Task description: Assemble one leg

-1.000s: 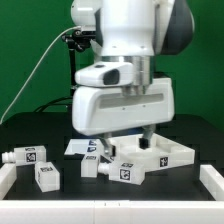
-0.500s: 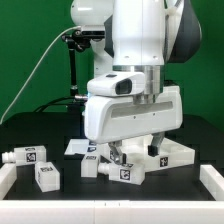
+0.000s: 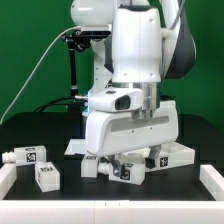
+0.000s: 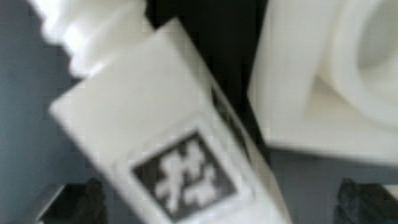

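Note:
My gripper should go lower over the white leg before it closes, because the leg is still below my open fingers. Closing now would be too early to hold it.
A white leg (image 3: 100,168) with a black marker tag lies on the dark table beside a large white furniture part (image 3: 168,154). My gripper (image 3: 119,166) is low over this leg, and the hand hides much of it. In the wrist view the tagged leg (image 4: 169,140) fills the middle, with the large white part (image 4: 329,90) next to it. My gripper (image 4: 217,205) is open, with a dark finger (image 4: 71,200) showing on either side of the leg. I cannot tell whether the fingers touch it.
Two more tagged white legs (image 3: 27,156) (image 3: 46,176) lie at the exterior view's left. A flat white board (image 3: 76,147) lies behind the hand. White rails (image 3: 212,182) edge the table at the front and sides.
The hand has come down a little from already low over the parts to just above the leg by the large white part, and it has turned a little.

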Controlling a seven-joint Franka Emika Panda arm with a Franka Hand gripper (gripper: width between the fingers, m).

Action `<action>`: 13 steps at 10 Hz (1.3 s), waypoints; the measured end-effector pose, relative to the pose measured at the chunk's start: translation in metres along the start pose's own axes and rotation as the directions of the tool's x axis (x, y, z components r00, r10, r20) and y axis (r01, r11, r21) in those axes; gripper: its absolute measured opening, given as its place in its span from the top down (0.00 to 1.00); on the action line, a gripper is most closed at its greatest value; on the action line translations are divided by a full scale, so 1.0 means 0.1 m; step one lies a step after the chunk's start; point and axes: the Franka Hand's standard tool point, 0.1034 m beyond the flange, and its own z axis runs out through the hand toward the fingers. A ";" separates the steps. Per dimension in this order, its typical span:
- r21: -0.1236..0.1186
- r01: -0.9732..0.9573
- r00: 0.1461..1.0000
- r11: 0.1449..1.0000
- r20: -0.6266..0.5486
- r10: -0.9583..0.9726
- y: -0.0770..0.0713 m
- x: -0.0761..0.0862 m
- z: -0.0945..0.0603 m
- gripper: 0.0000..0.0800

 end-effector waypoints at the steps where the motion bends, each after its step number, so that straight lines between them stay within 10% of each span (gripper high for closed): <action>1: -0.002 -0.001 1.000 1.000 -0.002 0.001 0.00 -0.02 0.03 0.19; 6: -0.002 -0.001 1.000 1.000 -0.001 0.001 0.00 -0.02 0.03 0.64; 9: -0.004 0.038 0.999 0.999 0.000 -0.038 0.19 0.01 -0.06 0.64; 13: -0.005 0.019 1.000 1.000 0.009 -0.019 0.50 0.07 -0.62 0.64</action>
